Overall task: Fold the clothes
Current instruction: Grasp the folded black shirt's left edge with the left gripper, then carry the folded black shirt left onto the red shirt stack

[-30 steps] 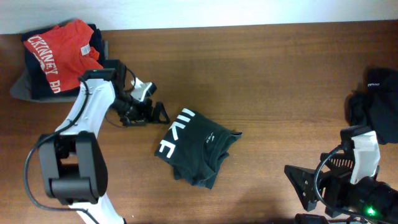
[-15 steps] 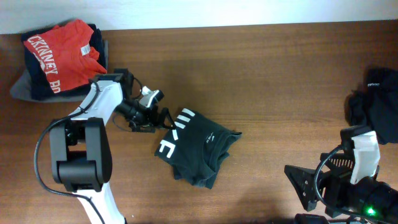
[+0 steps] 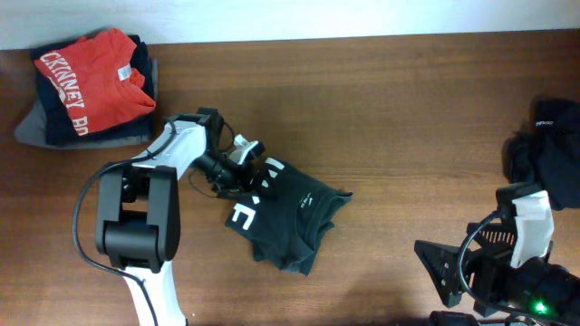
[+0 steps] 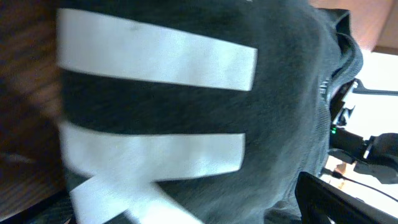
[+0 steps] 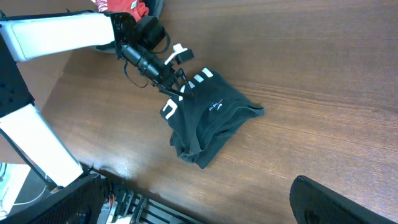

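Note:
The partly folded T-shirt needs to be laid on the stack, so my left gripper should next grab it by its white-lettered edge (image 3: pixel 260 189) (image 4: pixel 163 198) nearest the stack.
A dark grey-green T-shirt (image 3: pixel 288 215) with white lettering lies crumpled, partly folded, mid-table; it also shows in the right wrist view (image 5: pixel 211 118). My left gripper (image 3: pixel 256 179) is open, low at the shirt's left edge by the lettering, its fingers touching the cloth. The left wrist view is filled by the shirt (image 4: pixel 280 124) and its white stripes. A heap of black clothes (image 3: pixel 548 149) with small white print sits at the right table edge. My right gripper (image 3: pixel 446 270) is open and empty, near the front right, well apart from the shirt.
A red shirt with white lettering (image 3: pixel 89 74) tops a stack of dark garments at the back left corner. Bare wood lies between the shirt and the black heap. The left arm stretches from the front left across to the shirt.
My left gripper has moved right, from beside the back-left stack to the shirt's left edge. The shirt and right arm have not moved.

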